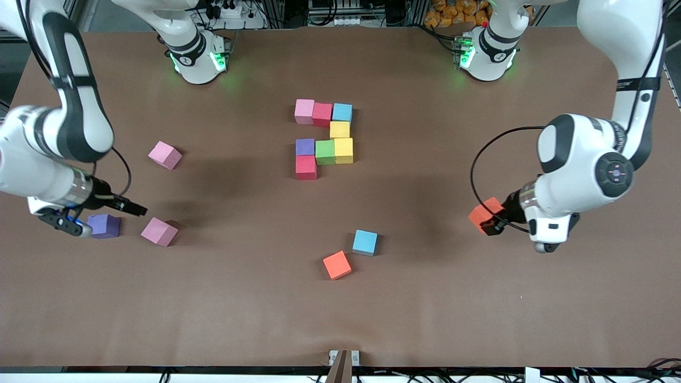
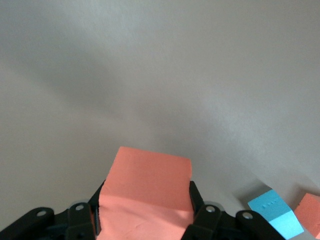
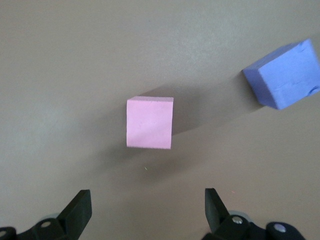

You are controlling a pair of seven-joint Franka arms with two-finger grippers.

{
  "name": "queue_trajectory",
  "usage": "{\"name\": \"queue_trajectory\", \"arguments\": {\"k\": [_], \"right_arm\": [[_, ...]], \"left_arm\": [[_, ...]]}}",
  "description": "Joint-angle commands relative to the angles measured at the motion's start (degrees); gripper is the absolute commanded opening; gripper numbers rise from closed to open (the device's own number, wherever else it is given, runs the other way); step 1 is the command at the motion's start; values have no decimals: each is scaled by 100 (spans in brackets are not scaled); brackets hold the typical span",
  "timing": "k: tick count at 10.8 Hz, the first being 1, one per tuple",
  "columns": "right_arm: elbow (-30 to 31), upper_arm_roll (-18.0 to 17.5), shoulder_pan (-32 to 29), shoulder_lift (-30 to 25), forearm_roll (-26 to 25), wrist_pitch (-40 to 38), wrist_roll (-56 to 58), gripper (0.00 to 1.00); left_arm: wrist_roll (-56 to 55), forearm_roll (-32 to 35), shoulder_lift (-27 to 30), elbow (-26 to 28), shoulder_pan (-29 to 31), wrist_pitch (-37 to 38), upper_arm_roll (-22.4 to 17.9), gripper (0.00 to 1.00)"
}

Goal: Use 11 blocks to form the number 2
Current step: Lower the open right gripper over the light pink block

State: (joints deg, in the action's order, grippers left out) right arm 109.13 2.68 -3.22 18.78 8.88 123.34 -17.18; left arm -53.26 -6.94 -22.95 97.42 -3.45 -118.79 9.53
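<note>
The right gripper grabs the pink cube by its opposite sides next, to add the number 2's next block beside the red cube (image 1: 306, 168).
A part-built figure of cubes lies mid-table: pink (image 1: 304, 111), red (image 1: 322, 114) and light blue (image 1: 342, 112) in a row. Nearer come yellow (image 1: 339, 129), then yellow (image 1: 343, 150), green (image 1: 325, 151) and purple (image 1: 305, 147), then red (image 1: 306, 167). My left gripper (image 1: 492, 219) is shut on an orange cube (image 1: 483, 213), seen between the fingers in the left wrist view (image 2: 147, 195), above the table at the left arm's end. My right gripper (image 1: 126, 207) is open and empty (image 3: 147, 212) over the right arm's end, by a pink cube (image 3: 149, 122) and a purple cube (image 3: 285, 75).
Loose cubes lie on the brown table (image 1: 239, 298): light blue (image 1: 365, 242) and orange (image 1: 337, 265) nearer the front camera than the figure. Purple (image 1: 104, 225) and two pink ones (image 1: 159, 232) (image 1: 165, 155) lie at the right arm's end.
</note>
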Motion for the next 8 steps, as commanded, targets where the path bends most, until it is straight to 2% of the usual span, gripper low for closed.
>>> {"name": "queue_trajectory", "arguments": {"k": [1,5,8], "right_arm": [[-532,-58,-56,704,325,75,-426,100],[-857,-40,-82,1197,237,296,-338,100],[-893,-31,-73,1330,229,348,-330,100]], "left_arm": [[-220,-36,-96,-197,-138,111,-13,0],[-508,-36,-139,-267,-471,32,-4,0],[-1089,-44,-210,-408,-745,-3,-4,0]]}}
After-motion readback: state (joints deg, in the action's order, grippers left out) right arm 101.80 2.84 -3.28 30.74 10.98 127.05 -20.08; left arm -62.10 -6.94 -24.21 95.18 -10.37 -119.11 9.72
